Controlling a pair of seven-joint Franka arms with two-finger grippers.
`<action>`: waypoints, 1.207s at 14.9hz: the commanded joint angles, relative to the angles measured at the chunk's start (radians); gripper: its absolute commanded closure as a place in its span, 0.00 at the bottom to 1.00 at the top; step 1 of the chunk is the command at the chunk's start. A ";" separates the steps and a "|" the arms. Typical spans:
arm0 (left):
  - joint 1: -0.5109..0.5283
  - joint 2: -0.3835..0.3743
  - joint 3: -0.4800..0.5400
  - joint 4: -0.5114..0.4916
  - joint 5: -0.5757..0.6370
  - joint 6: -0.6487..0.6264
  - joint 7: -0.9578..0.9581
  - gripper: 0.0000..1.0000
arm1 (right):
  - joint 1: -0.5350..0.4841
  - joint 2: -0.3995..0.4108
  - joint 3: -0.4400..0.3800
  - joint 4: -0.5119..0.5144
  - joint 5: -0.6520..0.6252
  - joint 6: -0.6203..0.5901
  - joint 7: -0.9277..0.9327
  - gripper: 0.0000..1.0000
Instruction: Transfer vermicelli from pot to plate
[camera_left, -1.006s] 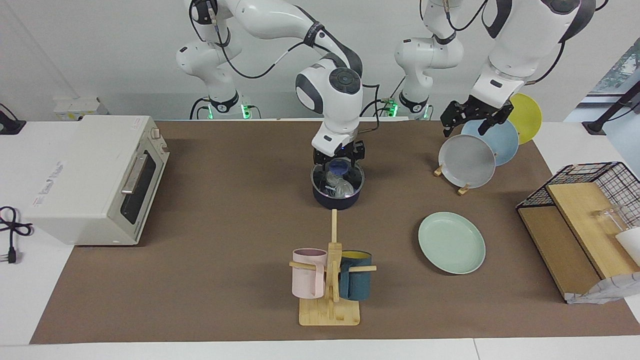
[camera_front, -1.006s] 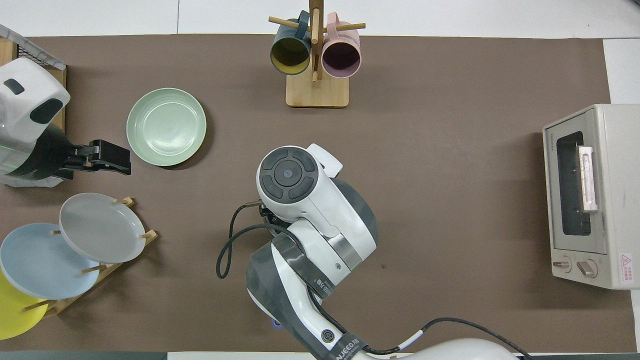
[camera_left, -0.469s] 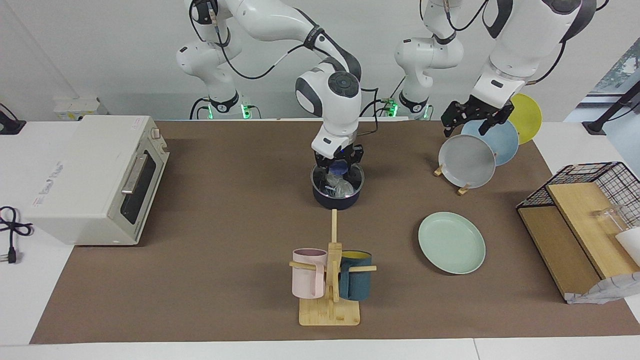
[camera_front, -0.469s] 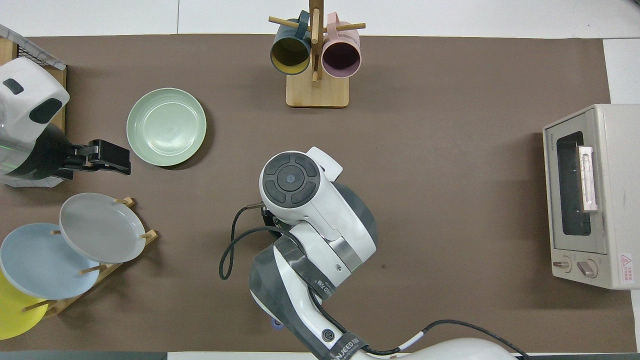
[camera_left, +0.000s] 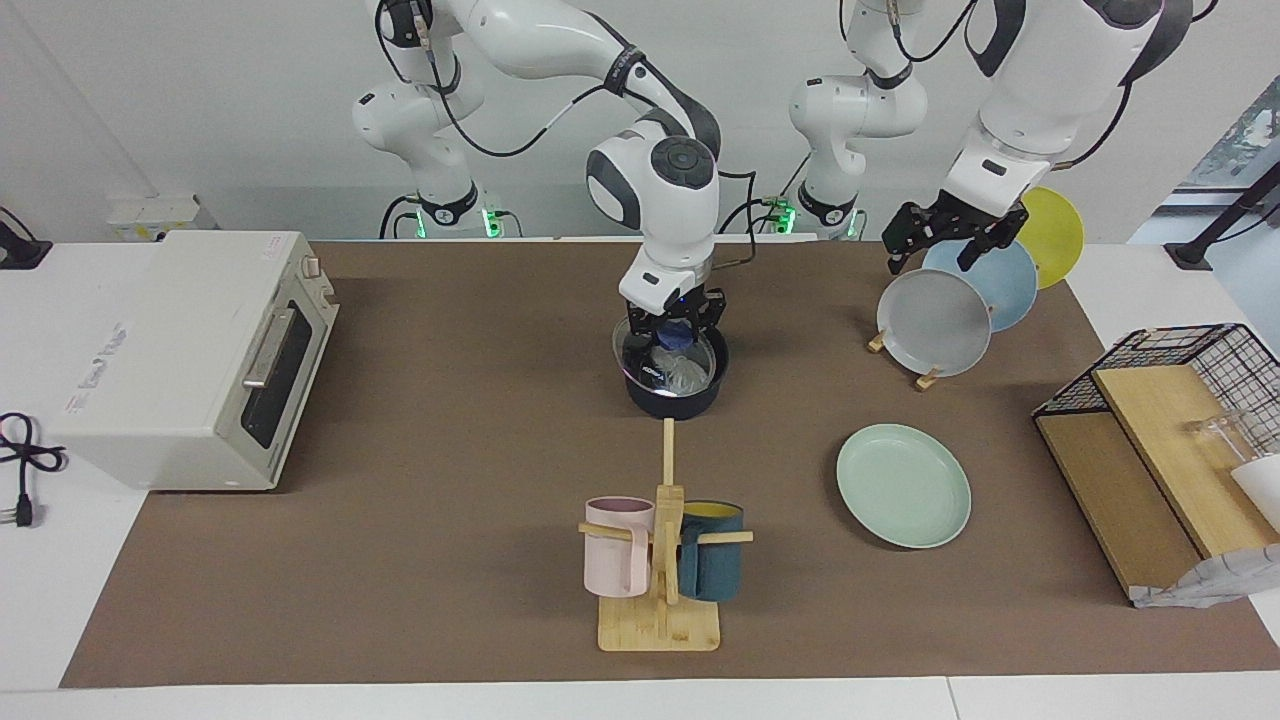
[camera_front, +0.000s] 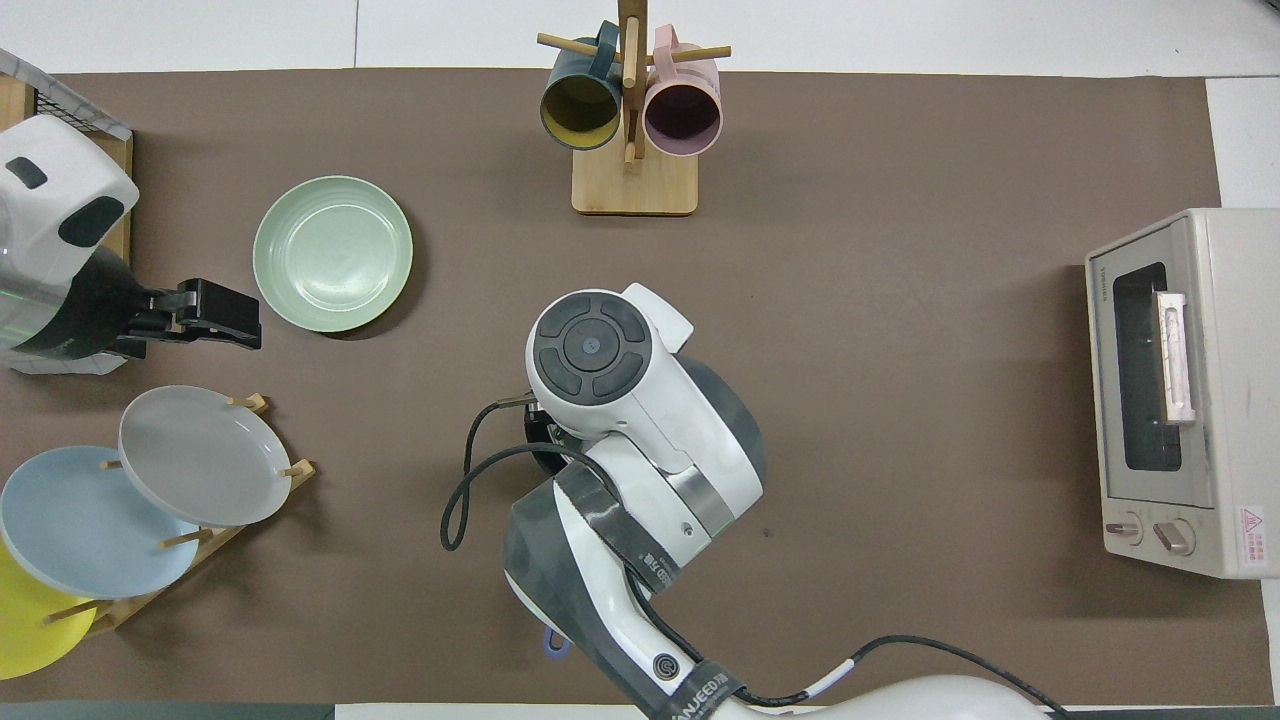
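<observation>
My left gripper grabs the whitish vermicelli by its bundled pieces next, to fill the bare mint-green plate (camera_front: 332, 253).
The dark navy pot (camera_left: 678, 404) stands at the table's middle, near the robots. The whitish vermicelli (camera_left: 688, 375) lies inside it. My right gripper (camera_left: 677, 332) is straight above the pot, shut on the blue knob of what looks like a clear glass lid (camera_left: 640, 365), held tilted just above the rim. In the overhead view the right arm hides the pot; only the blue handle's tip (camera_front: 553, 643) shows. The mint-green plate (camera_left: 903, 486) (camera_front: 332, 253) lies bare toward the left arm's end. My left gripper (camera_left: 930, 258) (camera_front: 250, 318) waits open in the air over the plate rack.
A rack with grey (camera_left: 933, 322), light blue and yellow plates stands near the left arm. A wooden mug tree (camera_left: 660, 560) with pink and teal mugs is farther from the robots than the pot. A toaster oven (camera_left: 190, 355) is at the right arm's end; a wire basket (camera_left: 1180, 400) at the left arm's.
My right gripper has risen a little above the pot, and the clear lid has come up with it and tilted. The left arm has not moved.
</observation>
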 joint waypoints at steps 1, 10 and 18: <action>0.012 -0.010 -0.008 -0.002 0.015 0.025 0.001 0.00 | -0.039 -0.019 0.001 0.028 0.006 -0.061 -0.054 0.70; -0.174 -0.001 -0.021 -0.102 0.009 0.161 -0.147 0.00 | -0.326 -0.062 -0.002 0.074 0.008 -0.239 -0.446 0.69; -0.406 0.234 -0.021 -0.192 -0.025 0.513 -0.419 0.00 | -0.567 -0.109 0.000 -0.102 0.020 -0.103 -0.781 0.70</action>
